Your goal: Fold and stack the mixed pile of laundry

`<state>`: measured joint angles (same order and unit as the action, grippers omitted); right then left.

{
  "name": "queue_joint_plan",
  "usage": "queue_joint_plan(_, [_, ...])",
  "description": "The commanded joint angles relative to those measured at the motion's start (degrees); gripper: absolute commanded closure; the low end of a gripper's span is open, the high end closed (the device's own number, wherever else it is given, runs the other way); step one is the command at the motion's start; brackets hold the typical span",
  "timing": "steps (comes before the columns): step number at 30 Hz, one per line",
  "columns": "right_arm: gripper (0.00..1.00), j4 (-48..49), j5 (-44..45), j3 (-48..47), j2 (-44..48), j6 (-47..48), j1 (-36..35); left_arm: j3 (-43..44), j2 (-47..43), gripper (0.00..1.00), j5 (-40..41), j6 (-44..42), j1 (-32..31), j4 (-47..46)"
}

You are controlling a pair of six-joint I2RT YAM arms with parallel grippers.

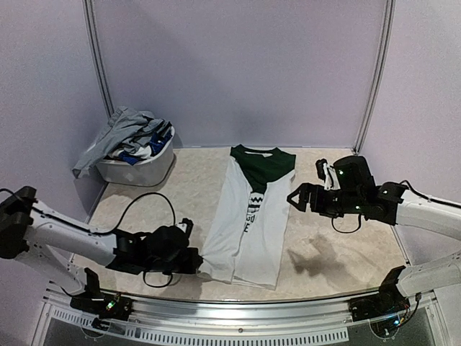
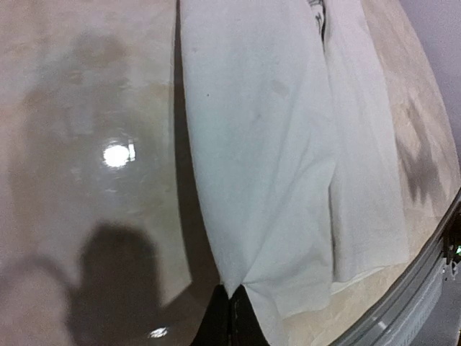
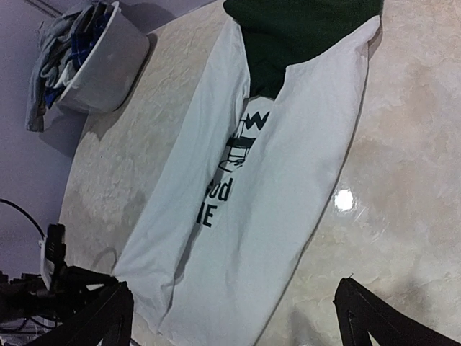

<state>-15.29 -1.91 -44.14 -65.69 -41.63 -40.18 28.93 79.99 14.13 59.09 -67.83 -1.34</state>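
Note:
The robot's right gripper will reach and grab the white T-shirt's free near hem corner [image 1: 274,287], opposite the left gripper. Then it will fold the hem over.
A white T-shirt [image 1: 248,223] with dark green sleeves and black print lies lengthwise mid-table, its sides folded in. It also shows in the left wrist view [image 2: 266,144] and the right wrist view [image 3: 274,180]. My left gripper [image 1: 193,256] sits low at the shirt's near-left corner, shut on the white hem [image 2: 232,306]. My right gripper [image 1: 294,197] hovers open to the right of the shirt, touching nothing, its fingers spread wide [image 3: 234,317]. The rest of the laundry pile [image 1: 133,133], grey, blue plaid and white pieces, sits in the basket at far left [image 3: 65,43].
The white plastic basket [image 1: 144,171] stands in the far-left corner against the wall [image 3: 115,65]. A black cable [image 1: 148,205] loops over the table behind the left arm. A metal rail [image 1: 230,310] runs along the near edge. Purple walls close in the back and sides.

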Motion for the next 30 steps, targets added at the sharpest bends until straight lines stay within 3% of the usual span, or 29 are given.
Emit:
queue_joint_plan(1, [0.01,-4.48,6.9,2.0,2.53,-2.89,-5.32,-5.26,-12.3,1.0,4.11,2.39,-0.73,8.94])
queue_joint_plan(7, [0.01,-0.36,10.26,8.32,4.55,-11.16,-13.27,-7.58,-17.27,0.99,4.62,3.61,-3.71,11.92])
queue_joint_plan(11, [0.01,3.94,13.47,9.6,1.36,-16.65,-22.41,-10.47,-15.63,0.99,3.67,4.89,-4.98,6.37])
queue_joint_plan(18, [0.02,1.66,11.59,5.19,-8.25,-20.96,-30.18,-8.98,-10.92,0.99,4.25,5.9,-10.4,-2.28])
queue_joint_plan(25, [0.14,-3.61,12.66,2.94,-9.44,-28.25,-36.49,-7.43,-8.8,0.99,7.41,5.9,-13.66,-3.18])
queue_joint_plan(28, [0.33,-1.71,12.83,5.03,-11.3,-33.11,-39.41,-7.75,-8.3,0.99,8.5,6.12,-14.39,-3.66])
queue_joint_plan(30, [0.37,3.88,11.87,6.6,-13.37,-35.61,-41.43,-8.03,-8.15,0.99,8.85,6.2,-14.55,-3.46])
